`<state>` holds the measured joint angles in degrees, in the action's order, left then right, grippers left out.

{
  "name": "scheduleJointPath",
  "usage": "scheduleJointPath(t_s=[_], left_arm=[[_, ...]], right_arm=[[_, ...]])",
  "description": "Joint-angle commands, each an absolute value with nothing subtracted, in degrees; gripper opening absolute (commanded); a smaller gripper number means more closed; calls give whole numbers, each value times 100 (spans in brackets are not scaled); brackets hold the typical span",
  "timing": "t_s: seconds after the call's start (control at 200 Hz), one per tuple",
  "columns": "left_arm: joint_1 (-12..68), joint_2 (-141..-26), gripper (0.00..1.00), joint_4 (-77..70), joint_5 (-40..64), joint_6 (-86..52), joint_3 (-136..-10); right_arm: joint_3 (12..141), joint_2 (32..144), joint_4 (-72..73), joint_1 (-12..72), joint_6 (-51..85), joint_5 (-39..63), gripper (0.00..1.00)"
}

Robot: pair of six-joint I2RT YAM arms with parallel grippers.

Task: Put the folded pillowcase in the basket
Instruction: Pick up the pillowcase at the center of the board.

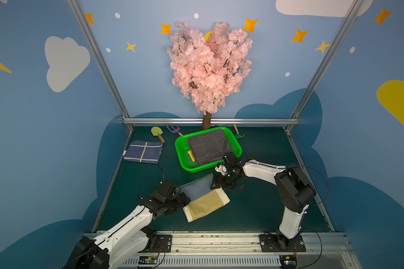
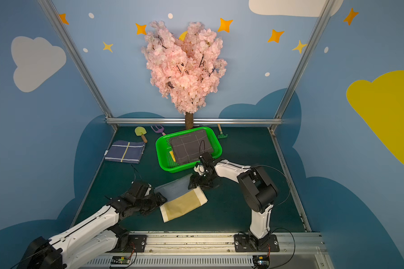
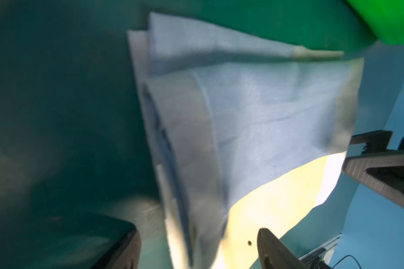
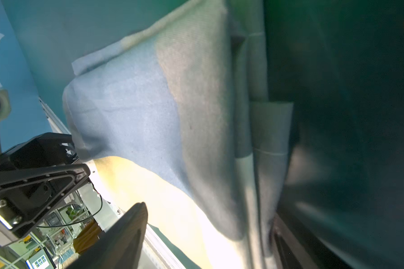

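Note:
My left gripper grabs the folded pillowcase by its side edge (image 1: 185,206) next, layers together, opposite my right gripper, to lay it still folded in the basket (image 1: 182,160).
The folded pillowcase (image 1: 205,202) (image 2: 184,205), pale blue and tan with a cream border, lies on the green mat in front of the basket in both top views. My left gripper (image 1: 182,200) (image 3: 198,246) is at its left edge, open, with the folded edge between the fingers. At the far right corner of the cloth my right gripper (image 1: 216,184) (image 4: 208,237) also stands open, straddling the pillowcase (image 4: 149,111). The bright green basket (image 1: 182,160) (image 2: 163,160) sits just behind and holds a dark grey checked cloth (image 1: 210,145).
A folded blue checked cloth (image 1: 144,151) lies at the left. Along the back edge are a toy shovel (image 1: 158,132), a purple fork (image 1: 174,129), a small green rake (image 1: 238,132) and the trunk of the pink blossom tree (image 1: 206,120).

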<state>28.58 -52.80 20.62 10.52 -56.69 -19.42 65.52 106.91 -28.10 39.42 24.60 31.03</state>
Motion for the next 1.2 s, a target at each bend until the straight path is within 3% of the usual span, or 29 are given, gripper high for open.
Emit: scheduleJointPath(t_s=[0.0, 0.29, 0.385, 0.436, 0.541, 0.556, 0.576, 1.001, 1.196], left_arm=[[2856, -5438, 82, 2048, 1069, -5835, -1607], [2856, -6134, 84, 1568, 1238, -5825, -1450], [2856, -6188, 78, 1473, 1252, -5827, -1415], [2856, -6159, 62, 1468, 1236, -5827, -1404], [2860, -6053, 11, 1506, 1148, -5853, -1372], [2865, -6033, 4, 1511, 1144, -5853, -1360], [2861, -6013, 3, 1507, 1143, -5854, -1354], [2861, -4445, 3, 2282, 990, -5784, -1760], [2865, -4254, 3, 2572, 1051, -5702, -2183]], right_arm=[[6309, 10986, -2602, 4135, 2553, 3167, 82], [6168, 10942, -2431, 4193, 2696, 3205, 75], [6169, 10935, -2378, 4205, 2739, 3275, 51], [6170, 10937, -2373, 4218, 2764, 3268, 32], [6155, 10960, -2358, 4243, 2795, 3245, 0], [6159, 10968, -2356, 4251, 2796, 3251, 0], [6154, 10968, -2355, 4252, 2796, 3249, 0], [6373, 10107, -2862, 4411, 2760, 2906, 0], [6813, 9532, -3364, 4432, 2672, 2677, 0]])
